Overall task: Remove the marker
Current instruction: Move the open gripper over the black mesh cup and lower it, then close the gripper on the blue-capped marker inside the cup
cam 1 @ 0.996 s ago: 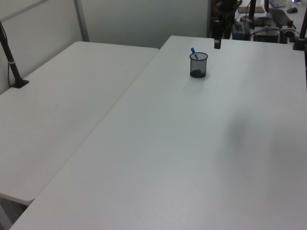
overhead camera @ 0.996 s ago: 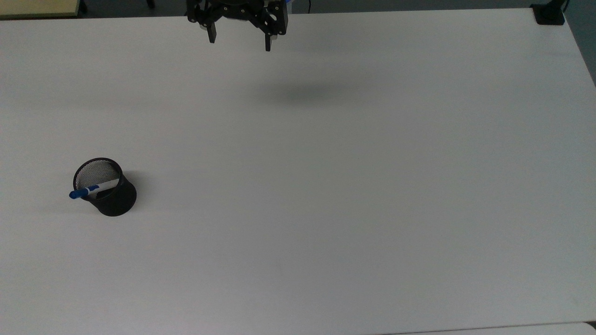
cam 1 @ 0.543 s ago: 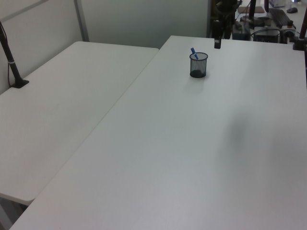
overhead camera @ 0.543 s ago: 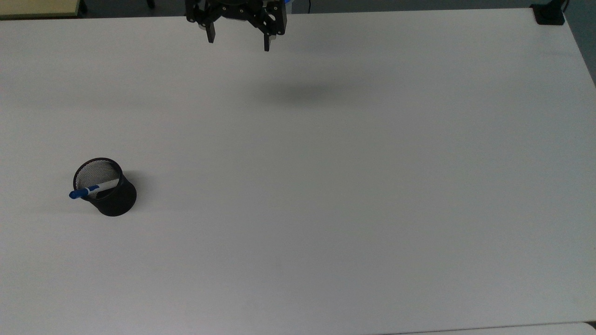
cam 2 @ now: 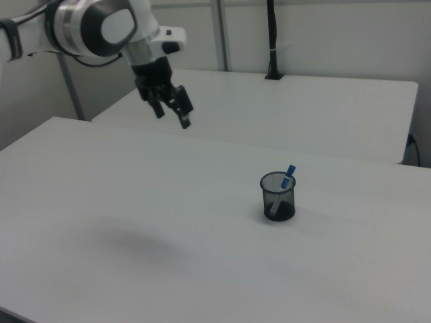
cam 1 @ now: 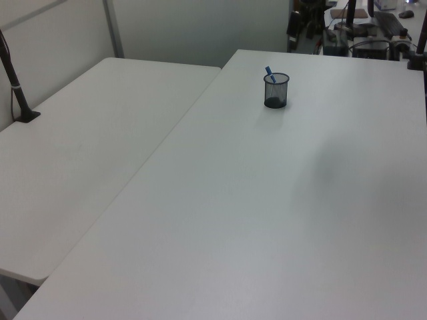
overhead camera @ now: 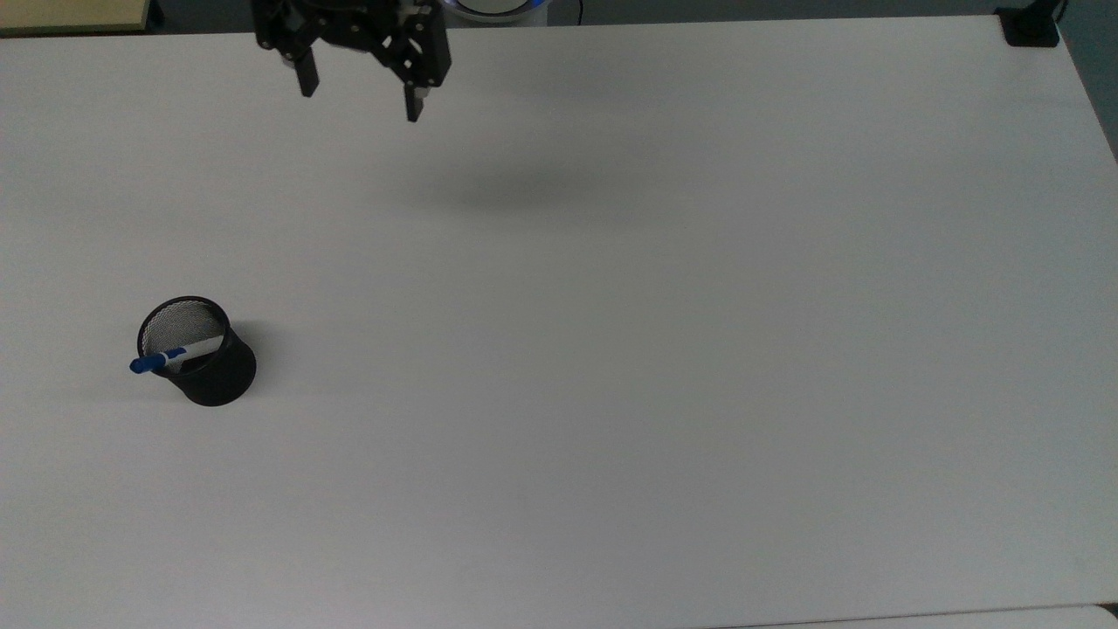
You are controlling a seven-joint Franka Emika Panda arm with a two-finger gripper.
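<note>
The marker needs to come out of the black mesh cup. My gripper should next pick it up by its blue cap end.
A black mesh cup stands on the white table at the top view's left. The marker, white-barrelled with a blue cap, leans inside the cup with its capped end sticking out over the rim. My gripper hangs open high above the table near the top view's upper edge, far from the cup, with nothing between its fingers. In the left view the gripper is a dark shape behind the table's far edge.
A second white table adjoins this one. A black clamp sits at the top view's upper right corner. A black post stands on the second table, and desk clutter lies beyond the far edge.
My gripper has moved toward the top view's left, closer to the cup's side, still open. Its shadow on the table shifted likewise. Cup and marker have not moved.
</note>
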